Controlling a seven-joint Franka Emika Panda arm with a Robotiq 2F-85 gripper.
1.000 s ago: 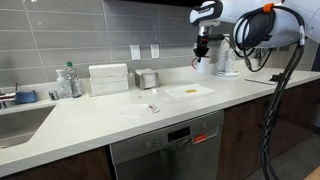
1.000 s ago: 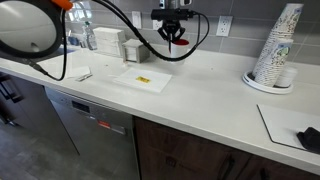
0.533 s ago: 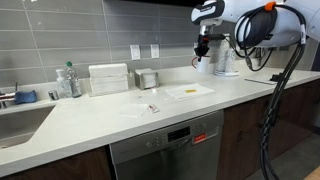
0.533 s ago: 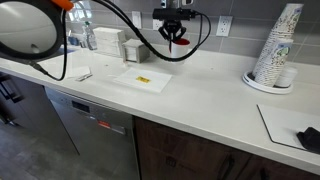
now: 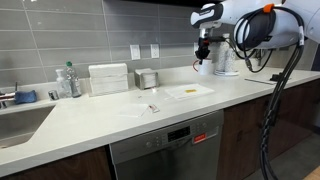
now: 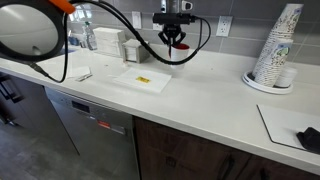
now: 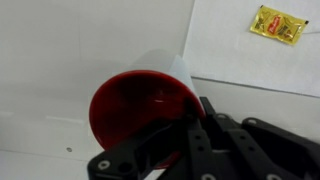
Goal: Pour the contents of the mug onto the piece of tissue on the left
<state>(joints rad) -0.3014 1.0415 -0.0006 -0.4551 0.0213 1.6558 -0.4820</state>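
My gripper lowers the white mug (image 7: 176, 68) next before releasing it. The mug hangs above the counter and would come down onto the counter by the tissue if released now.
My gripper (image 5: 204, 50) is shut on the white mug (image 7: 176, 68), which has a red rim, and holds it low, just above the counter, beyond the tissue's far edge. The mug's mouth faces the wrist camera and its red inside (image 7: 135, 108) shows no bits. The gripper also shows in an exterior view (image 6: 174, 37) and the wrist view (image 7: 190, 140). The piece of tissue (image 5: 190, 91) lies flat on the counter and shows in all views (image 6: 150, 84) (image 7: 250, 60). A small yellow-orange bit (image 7: 278, 24) lies on it (image 6: 142, 79).
A white ribbed box (image 5: 108, 78), a metal canister (image 5: 148, 78) and a bottle (image 5: 68, 80) stand along the wall. A fainter sheet (image 5: 135, 108) lies nearer the sink (image 5: 20, 120). A stack of paper cups (image 6: 275, 50) and a dark item (image 6: 310, 138) are at the counter's other end.
The gripper with the mug has shifted only slightly sideways above the counter. The tissue and the yellow bit have not moved.
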